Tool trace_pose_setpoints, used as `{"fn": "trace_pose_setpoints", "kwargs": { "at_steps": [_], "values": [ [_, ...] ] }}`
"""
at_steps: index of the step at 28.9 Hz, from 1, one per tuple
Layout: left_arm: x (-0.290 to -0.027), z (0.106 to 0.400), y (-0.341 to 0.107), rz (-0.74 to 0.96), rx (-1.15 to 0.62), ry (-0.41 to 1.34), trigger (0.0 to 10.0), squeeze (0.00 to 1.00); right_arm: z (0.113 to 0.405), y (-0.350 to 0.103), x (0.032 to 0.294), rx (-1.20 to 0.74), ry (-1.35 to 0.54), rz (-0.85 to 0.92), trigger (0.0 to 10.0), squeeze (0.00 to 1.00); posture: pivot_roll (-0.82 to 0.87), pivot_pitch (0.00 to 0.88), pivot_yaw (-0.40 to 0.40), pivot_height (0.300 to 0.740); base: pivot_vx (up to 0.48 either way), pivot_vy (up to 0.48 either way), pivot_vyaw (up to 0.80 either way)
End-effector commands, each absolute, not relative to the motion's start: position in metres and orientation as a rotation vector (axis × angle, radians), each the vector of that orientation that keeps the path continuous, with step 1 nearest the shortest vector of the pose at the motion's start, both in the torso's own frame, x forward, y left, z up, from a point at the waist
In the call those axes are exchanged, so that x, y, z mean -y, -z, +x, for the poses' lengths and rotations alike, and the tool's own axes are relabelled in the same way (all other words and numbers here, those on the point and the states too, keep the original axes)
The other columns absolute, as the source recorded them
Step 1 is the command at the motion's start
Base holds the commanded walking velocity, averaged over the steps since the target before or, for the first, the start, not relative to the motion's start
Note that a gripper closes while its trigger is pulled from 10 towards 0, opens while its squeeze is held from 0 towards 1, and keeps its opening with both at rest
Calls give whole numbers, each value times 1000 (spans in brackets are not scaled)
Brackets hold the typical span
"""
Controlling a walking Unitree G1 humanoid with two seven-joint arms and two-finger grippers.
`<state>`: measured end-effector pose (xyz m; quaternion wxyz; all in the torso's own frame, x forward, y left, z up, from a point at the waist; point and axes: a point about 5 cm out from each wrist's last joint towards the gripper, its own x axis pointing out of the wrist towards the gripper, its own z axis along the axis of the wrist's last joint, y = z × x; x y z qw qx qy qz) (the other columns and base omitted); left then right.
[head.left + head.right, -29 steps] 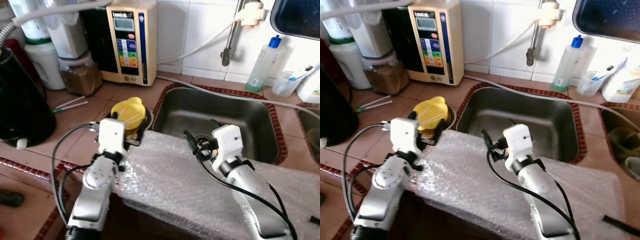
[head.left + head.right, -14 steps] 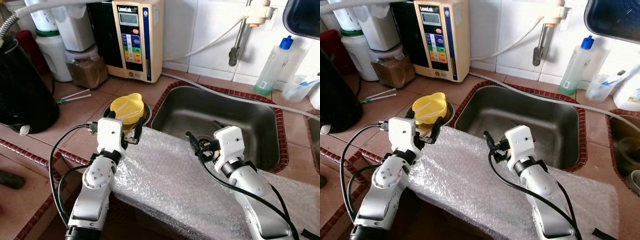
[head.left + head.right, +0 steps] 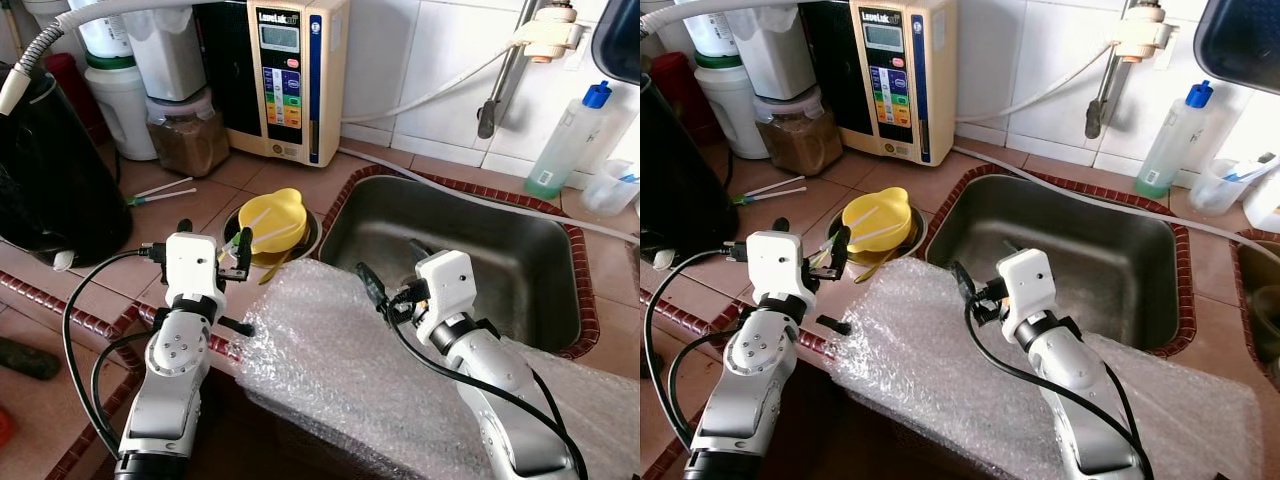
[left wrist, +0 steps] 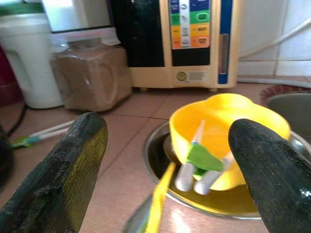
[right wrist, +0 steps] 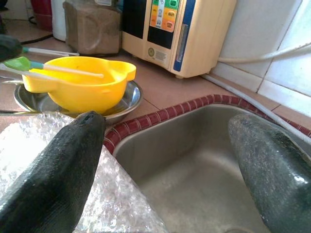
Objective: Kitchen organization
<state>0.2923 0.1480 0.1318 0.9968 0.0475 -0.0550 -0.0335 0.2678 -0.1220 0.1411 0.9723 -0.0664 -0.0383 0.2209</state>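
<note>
The two white-handled utensils stick out over the rim of the yellow bowl (image 3: 277,220) only at their green-marked ends, so my left gripper should grab those next.
A yellow bowl (image 3: 277,220) with white-handled utensils in it sits in a steel dish (image 3: 308,236) on the tiled counter, left of the steel sink (image 3: 480,260). My left gripper (image 3: 213,236) is open just short of the bowl and to its left, holding nothing. Its wrist view looks at the bowl (image 4: 228,131) between the open fingers (image 4: 73,170). My right gripper (image 3: 392,266) is open over the sink's near left corner, above a sheet of bubble wrap (image 3: 340,370). Its fingers (image 5: 58,170) frame the sink wall, with the bowl (image 5: 77,87) beyond the left finger.
A cream water machine (image 3: 290,75), a jar of brown powder (image 3: 190,135) and a white container (image 3: 120,100) line the back wall. A big black appliance (image 3: 45,170) stands at the left. A tap (image 3: 500,80) and a blue-capped bottle (image 3: 570,140) are behind the sink.
The whole view has shifted, so the camera moved. Relative to the bowl and sink, both grippers now sit farther left. Both stay open.
</note>
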Motion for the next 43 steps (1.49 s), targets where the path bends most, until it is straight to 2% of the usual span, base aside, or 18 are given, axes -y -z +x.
{"fn": "trace_pose_setpoints", "kwargs": {
  "at_steps": [1, 17, 25, 30, 43],
  "values": [
    [-143, 294, -129, 87, 87, 108, 10000, 0, 270, -144, 122, 89, -451, -137, 10000, 0, 8, 0, 13, 740, 0, 0, 0],
    [-134, 297, -123, 67, 44, 170, 10000, 0, 255, -160, 102, 104, -720, -20, 10000, 0, -1, 0, 12, 740, 0, 0, 0],
    [-134, 297, -123, 69, 44, 171, 10000, 0, 272, -190, 114, 263, -519, 0, 10000, 0, -1, 0, 11, 740, 0, 0, 0],
    [-133, 298, -123, 70, 48, 175, 10000, 0, 280, -196, 123, 279, -457, 4, 10000, 0, -5, 0, 8, 740, 0, 0, 0],
    [-131, 298, -121, 70, 40, 185, 10000, 0, 270, -164, 121, 98, -573, -95, 10000, 0, -15, 0, 12, 740, 0, 0, 0]
  ]
}}
